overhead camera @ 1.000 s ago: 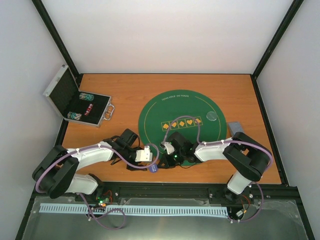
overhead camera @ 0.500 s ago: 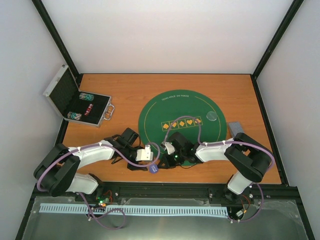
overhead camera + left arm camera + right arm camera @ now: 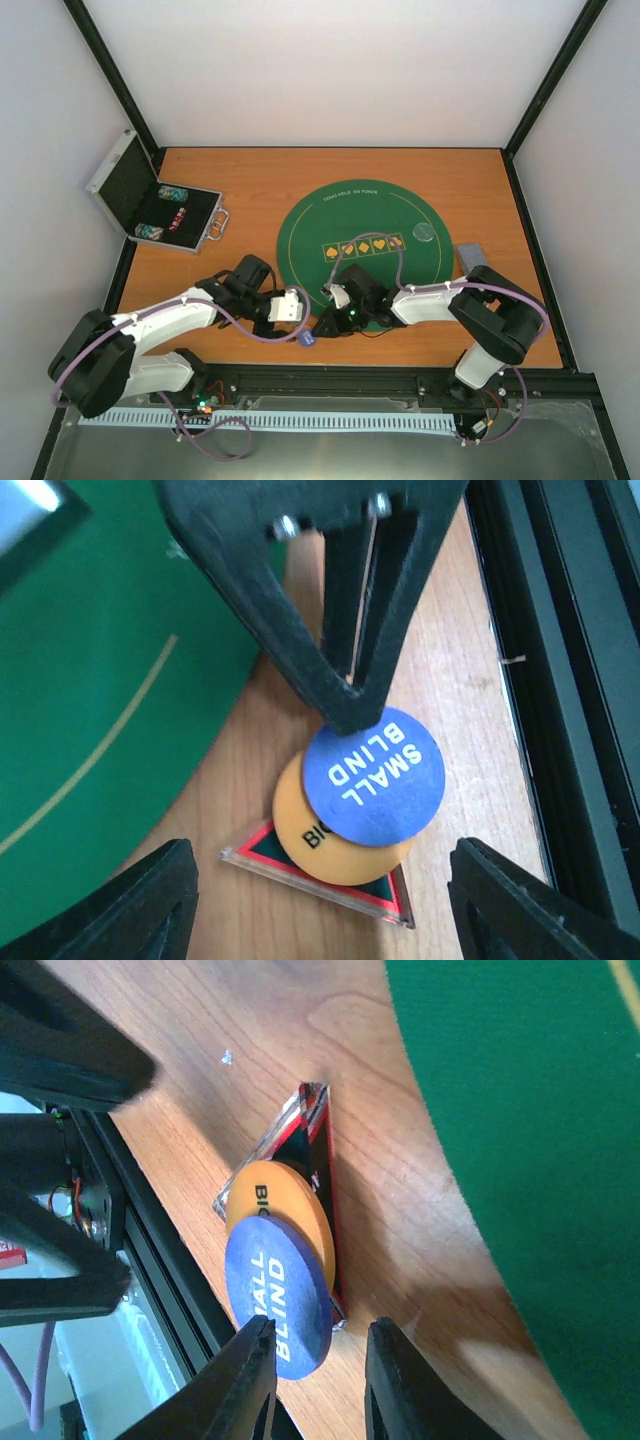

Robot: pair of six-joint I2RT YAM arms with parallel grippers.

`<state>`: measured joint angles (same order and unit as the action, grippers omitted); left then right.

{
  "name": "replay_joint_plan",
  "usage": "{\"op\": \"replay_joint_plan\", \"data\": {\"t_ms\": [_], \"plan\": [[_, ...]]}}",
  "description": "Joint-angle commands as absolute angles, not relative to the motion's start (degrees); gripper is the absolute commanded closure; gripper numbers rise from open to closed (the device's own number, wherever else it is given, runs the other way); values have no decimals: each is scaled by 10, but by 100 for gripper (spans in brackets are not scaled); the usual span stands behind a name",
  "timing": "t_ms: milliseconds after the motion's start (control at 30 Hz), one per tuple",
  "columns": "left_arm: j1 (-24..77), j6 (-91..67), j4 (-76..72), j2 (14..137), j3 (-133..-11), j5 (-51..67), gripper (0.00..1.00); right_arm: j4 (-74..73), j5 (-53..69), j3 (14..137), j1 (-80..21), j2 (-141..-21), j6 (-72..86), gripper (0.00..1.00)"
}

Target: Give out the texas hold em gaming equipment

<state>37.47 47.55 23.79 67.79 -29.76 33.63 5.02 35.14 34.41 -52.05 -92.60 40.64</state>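
The blue chip's rim [image 3: 379, 721] juts past the orange chip [image 3: 318, 837] between my right gripper's fingers, so it is time to close. Closing now would catch the blue chip's rim.
A blue SMALL BLIND chip [image 3: 373, 780] lies tilted on an orange BIG chip [image 3: 318, 837], which rests on a dark red-edged triangle [image 3: 270, 864], all on the wood beside the green mat [image 3: 90, 680]. My left gripper [image 3: 320, 910] is open, one finger on either side of this pile and touching nothing. My right gripper [image 3: 318, 1380] is open by a narrow gap at the blue chip [image 3: 275, 1305], whose edge lies against its left finger. In the top view the blue chip [image 3: 306, 338] lies between both grippers. A clear disc [image 3: 424, 233] lies on the mat and grey-blue cards [image 3: 468, 255] beside it.
A silver black-lined case [image 3: 160, 205] stands open at the far left with chip stacks inside. The black frame rail [image 3: 560, 680] runs right next to the pile. The round green mat [image 3: 365, 240] fills the table's middle.
The right gripper's jaws have parted from shut to a narrow gap. The left gripper has opened wider and has risen. The chip pile has stayed put.
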Motion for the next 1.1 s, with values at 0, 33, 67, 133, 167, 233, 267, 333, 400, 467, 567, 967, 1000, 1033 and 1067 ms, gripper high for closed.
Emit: {"op": "replay_joint_plan", "data": {"t_ms": [0, 33, 67, 133, 167, 233, 267, 333, 400, 467, 567, 967, 1000, 1033, 1067], "plan": [[400, 458, 207, 709, -274, 316, 30, 86, 363, 333, -518, -930, 420, 73], [414, 452, 200, 718, -271, 299, 30, 94, 364, 331, -519, -932, 422, 73], [429, 444, 194, 726, -270, 283, 28, 99, 365, 329, -519, -934, 424, 73], [446, 434, 194, 739, -277, 265, 26, 105, 368, 326, -519, -935, 427, 73], [448, 433, 197, 745, -281, 262, 26, 110, 367, 324, -519, -935, 429, 73], [449, 429, 197, 746, -282, 260, 26, 118, 367, 320, -519, -937, 433, 73], [449, 427, 194, 744, -280, 260, 26, 124, 368, 317, -519, -940, 435, 73], [449, 427, 192, 745, -279, 261, 25, 139, 373, 314, -520, -948, 442, 73], [449, 426, 193, 753, -283, 261, 25, 150, 379, 313, -521, -956, 445, 73], [449, 423, 198, 762, -292, 259, 25, 154, 380, 314, -523, -958, 447, 73], [449, 419, 205, 774, -301, 257, 25, 158, 381, 314, -525, -960, 449, 74], [449, 414, 205, 785, -305, 255, 25, 167, 384, 307, -526, -959, 458, 81], [449, 414, 205, 785, -306, 256, 24, 168, 384, 307, -525, -958, 459, 83], [449, 414, 206, 785, -306, 255, 25, 167, 385, 307, -526, -958, 459, 84], [449, 414, 206, 786, -307, 255, 25, 167, 385, 307, -525, -958, 460, 86]]}}
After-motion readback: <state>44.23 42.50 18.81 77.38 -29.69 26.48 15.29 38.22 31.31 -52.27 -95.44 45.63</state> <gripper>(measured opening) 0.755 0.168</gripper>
